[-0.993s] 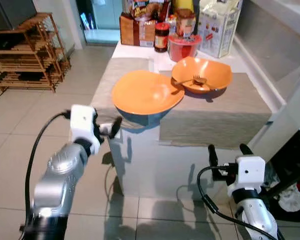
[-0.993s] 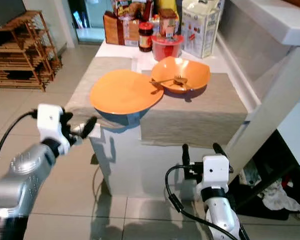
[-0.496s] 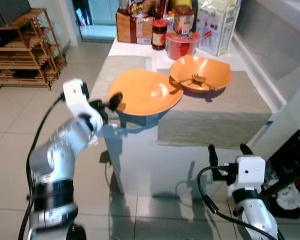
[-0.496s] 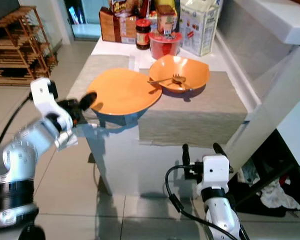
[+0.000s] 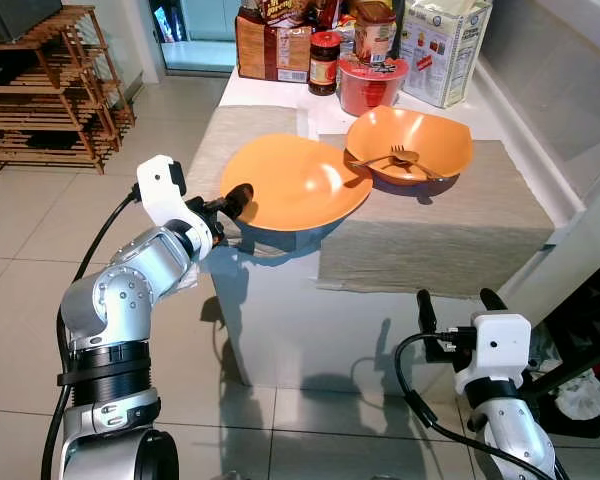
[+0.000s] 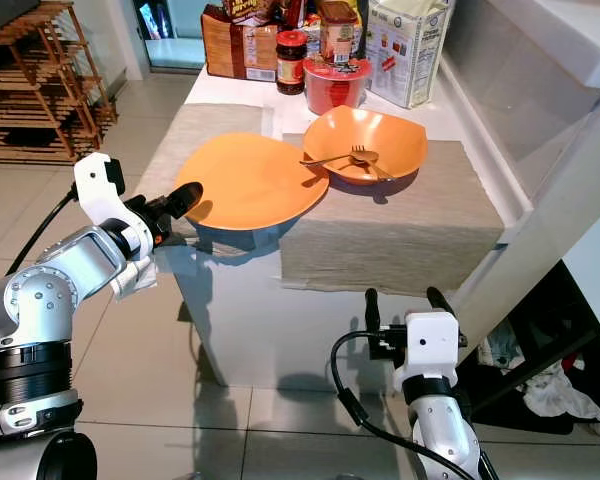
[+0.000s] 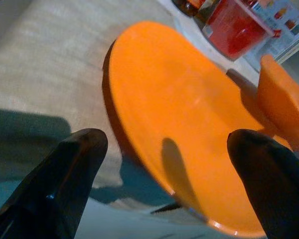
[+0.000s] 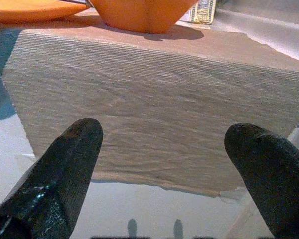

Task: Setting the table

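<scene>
The plate sticks out past the table's edge, so there is room for fingers underneath there. My left gripper should next grab the wide plate (image 5: pixel 295 185) by its overhanging rim (image 5: pixel 254 222).
A wide orange plate (image 5: pixel 295 185) lies at the table's front left corner, its rim jutting past the edge. Behind it to the right an orange bowl (image 5: pixel 410 145) holds a fork (image 5: pixel 398 157) on a beige placemat (image 5: pixel 435 225) that hangs over the front edge. My left gripper (image 5: pixel 232 205) is open at the plate's left rim; in the left wrist view the plate (image 7: pixel 179 114) sits between the two fingers (image 7: pixel 72 167), apart from both. My right gripper (image 5: pixel 458 305) is open low in front of the table, facing the hanging placemat (image 8: pixel 159 114).
A red tub (image 5: pixel 372 85), a jar (image 5: pixel 324 62), boxes and a carton (image 5: pixel 442 50) crowd the table's far end. A second placemat (image 5: pixel 242 135) lies under the plate. A wooden rack (image 5: pixel 45 90) stands far left on the tiled floor. A white counter (image 6: pixel 580 150) rises at right.
My left arm has risen and swung in from beside the table, bringing the gripper up to the plate's left rim. The right arm has not moved.
</scene>
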Available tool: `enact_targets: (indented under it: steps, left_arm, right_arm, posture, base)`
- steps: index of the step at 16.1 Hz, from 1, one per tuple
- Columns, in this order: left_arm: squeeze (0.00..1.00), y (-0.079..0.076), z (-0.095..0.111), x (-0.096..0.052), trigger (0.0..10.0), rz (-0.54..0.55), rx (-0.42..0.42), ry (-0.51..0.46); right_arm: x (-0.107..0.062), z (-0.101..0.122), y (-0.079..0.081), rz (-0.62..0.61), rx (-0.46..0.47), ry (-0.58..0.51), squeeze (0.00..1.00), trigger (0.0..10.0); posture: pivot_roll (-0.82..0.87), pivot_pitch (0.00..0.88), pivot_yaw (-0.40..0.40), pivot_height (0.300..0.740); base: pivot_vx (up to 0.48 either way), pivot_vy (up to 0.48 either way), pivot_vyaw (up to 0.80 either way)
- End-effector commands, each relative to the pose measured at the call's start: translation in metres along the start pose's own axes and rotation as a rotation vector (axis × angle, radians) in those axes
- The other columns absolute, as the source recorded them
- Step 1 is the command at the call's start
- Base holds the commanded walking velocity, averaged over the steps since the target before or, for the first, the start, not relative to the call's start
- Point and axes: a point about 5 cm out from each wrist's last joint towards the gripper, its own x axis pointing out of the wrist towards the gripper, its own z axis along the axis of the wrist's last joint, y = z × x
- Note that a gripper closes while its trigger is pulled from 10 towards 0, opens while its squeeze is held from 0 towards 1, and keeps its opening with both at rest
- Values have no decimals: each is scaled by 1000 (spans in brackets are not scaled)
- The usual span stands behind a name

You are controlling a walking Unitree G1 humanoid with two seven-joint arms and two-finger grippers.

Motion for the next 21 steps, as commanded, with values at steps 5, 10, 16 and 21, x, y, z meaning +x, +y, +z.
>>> enact_targets:
  steps: [5,10,16,21]
  left_arm:
    - [0,-5,-1,2,10000,-51,-86,62]
    - [0,-9,-4,10,10000,-78,-156,89]
    - [0,-22,-11,13,10000,-122,-210,116]
    - [0,-33,-25,17,10000,-136,-269,163]
  right_arm:
    - [-1,0,0,-7,-6,7,0,10000]
    - [-3,-1,-1,-5,-9,10,0,10000]
    - [-4,-2,-1,-8,-13,16,0,10000]
    - [-5,-2,0,-7,-7,19,0,10000]
  posture:
    - [-73,11,27,740]
    - [-83,6,29,740]
    - [-90,4,29,740]
    - [-89,15,32,740]
  base:
    - [0,0,0]
    - [0,0,0]
    - [0,0,0]
    - [0,0,0]
